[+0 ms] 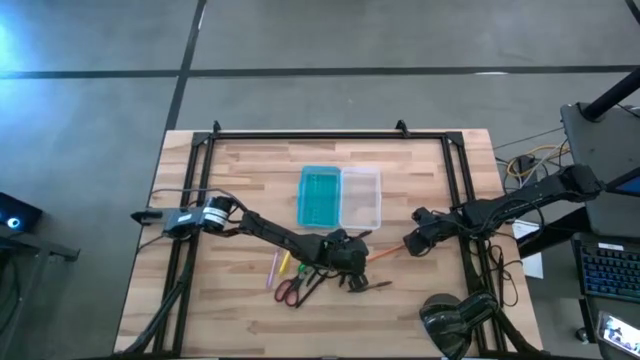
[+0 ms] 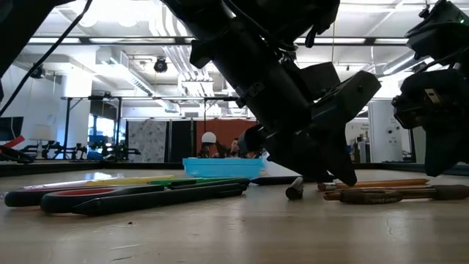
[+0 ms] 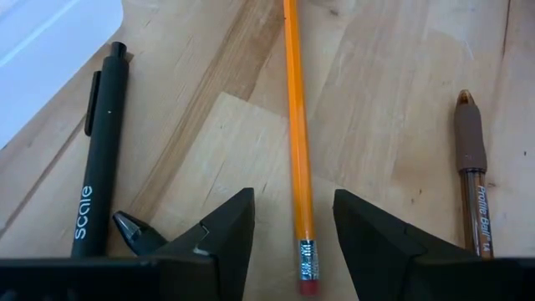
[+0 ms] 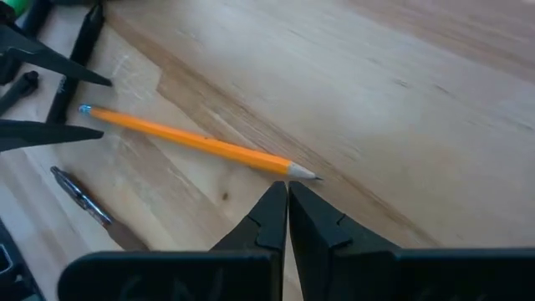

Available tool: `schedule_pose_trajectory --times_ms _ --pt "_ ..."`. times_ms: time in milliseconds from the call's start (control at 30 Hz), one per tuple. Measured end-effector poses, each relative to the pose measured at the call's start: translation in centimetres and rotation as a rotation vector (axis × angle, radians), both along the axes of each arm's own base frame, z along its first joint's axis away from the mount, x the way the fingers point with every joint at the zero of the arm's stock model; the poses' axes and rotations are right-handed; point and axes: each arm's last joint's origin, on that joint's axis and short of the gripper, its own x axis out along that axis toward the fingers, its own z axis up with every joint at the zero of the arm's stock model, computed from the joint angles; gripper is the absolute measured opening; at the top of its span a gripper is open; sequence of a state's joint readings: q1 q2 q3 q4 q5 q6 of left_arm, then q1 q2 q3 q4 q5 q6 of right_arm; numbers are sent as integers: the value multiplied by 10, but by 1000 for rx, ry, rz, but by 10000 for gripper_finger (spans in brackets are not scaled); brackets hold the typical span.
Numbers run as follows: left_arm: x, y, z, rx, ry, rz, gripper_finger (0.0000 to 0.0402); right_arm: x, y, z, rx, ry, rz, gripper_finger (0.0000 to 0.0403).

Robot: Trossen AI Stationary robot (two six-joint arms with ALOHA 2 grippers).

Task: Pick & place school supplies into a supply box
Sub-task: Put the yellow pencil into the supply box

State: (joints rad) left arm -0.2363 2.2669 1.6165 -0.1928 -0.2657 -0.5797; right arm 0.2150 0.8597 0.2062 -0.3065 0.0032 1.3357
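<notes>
Next, my left gripper grabs the orange pencil's eraser end (image 3: 308, 251) to pack the pencil into the supply box.
The orange pencil (image 1: 383, 254) lies flat on the table, in front of the supply box (image 1: 340, 197), which lies open with its teal half on the left and its clear half on the right. My left gripper (image 3: 292, 201) is open and low. Its fingers stand on either side of the pencil's eraser end (image 3: 308, 266) with gaps showing. My right gripper (image 4: 287, 191) is shut and sits at the pencil's sharpened tip (image 4: 306, 173). Pink, yellow and green pens and the red-handled scissors (image 1: 288, 290) lie on the table left of the left gripper. My right gripper's shut fingertips (image 4: 274, 201) stand right beside the pencil's sharpened end (image 4: 292, 169), pointing down, with the arm coming from the table's right side. I cannot tell whether they touch it.
A black pen (image 3: 100, 159) lies beside my left gripper on the box side, and a brown pen (image 3: 472, 176) on the other side. The clear half's corner (image 3: 42, 42) is close by. Bare wood (image 1: 430, 300) stretches toward the near right.
</notes>
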Motion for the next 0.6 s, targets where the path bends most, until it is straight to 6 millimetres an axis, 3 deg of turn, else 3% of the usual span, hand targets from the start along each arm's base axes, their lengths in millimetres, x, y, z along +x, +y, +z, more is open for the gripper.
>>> schedule_pose_trajectory --times_ms 600 --pt "0 1 0 2 0 9 151 -2 -2 -5 -18 9 -39 9"
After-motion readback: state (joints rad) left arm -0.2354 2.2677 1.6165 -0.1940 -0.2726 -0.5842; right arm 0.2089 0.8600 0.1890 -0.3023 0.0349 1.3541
